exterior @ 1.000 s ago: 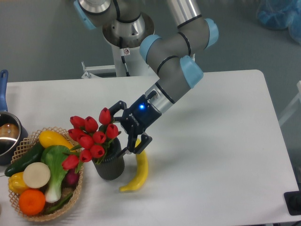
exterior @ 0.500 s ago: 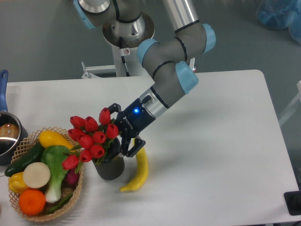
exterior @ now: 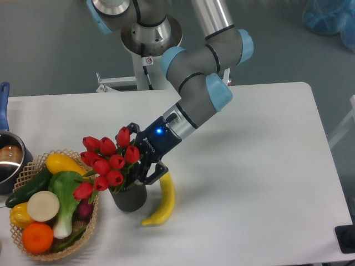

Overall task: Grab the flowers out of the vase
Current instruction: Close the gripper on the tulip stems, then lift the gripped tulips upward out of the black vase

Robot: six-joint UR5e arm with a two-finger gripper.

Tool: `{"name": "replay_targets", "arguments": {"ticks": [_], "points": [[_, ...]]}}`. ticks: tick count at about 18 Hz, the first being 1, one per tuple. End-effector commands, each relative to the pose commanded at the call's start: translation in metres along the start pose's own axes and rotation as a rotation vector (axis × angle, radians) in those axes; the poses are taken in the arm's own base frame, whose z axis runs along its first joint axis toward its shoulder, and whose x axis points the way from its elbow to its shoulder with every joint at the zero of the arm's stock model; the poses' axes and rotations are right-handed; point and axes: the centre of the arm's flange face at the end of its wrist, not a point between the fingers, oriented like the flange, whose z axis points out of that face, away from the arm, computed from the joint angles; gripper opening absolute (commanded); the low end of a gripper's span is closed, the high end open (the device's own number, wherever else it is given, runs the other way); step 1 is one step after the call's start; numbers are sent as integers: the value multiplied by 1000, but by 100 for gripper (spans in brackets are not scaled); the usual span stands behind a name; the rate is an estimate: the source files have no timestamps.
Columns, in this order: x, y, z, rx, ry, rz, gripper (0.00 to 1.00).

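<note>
I will next grab the red flowers' green stems to take the flowers out of the dark vase.
The flowers, a bunch of red tulip buds with green stems, stand in the dark ribbed vase at the front left of the white table. My gripper has come in from the right at the level of the stems, just above the vase rim. It is open, with one finger behind the bunch and the other in front of it. The stems between the jaws are partly hidden by the buds and leaves.
A yellow banana lies right beside the vase, under my wrist. A wicker basket of vegetables and fruit touches the bunch on its left. A metal pot with a blue handle sits at the left edge.
The gripper has slid left and slightly down, from beside the bunch to straddling the stems. The flowers and vase have not moved.
</note>
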Motion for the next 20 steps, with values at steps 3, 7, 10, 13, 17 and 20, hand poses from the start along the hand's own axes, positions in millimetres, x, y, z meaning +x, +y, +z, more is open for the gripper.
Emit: {"name": "replay_targets", "arguments": {"ticks": [3, 7, 10, 13, 17, 20], "points": [[0, 0, -1, 2, -1, 1, 71], [0, -1, 0, 18, 2, -1, 61], [0, -1, -2, 18, 0, 0, 54], [0, -1, -2, 18, -1, 0, 54], [-2, -2, -8, 51, -5, -8, 54], [-1, -5, -9, 78, -2, -17, 54]]}}
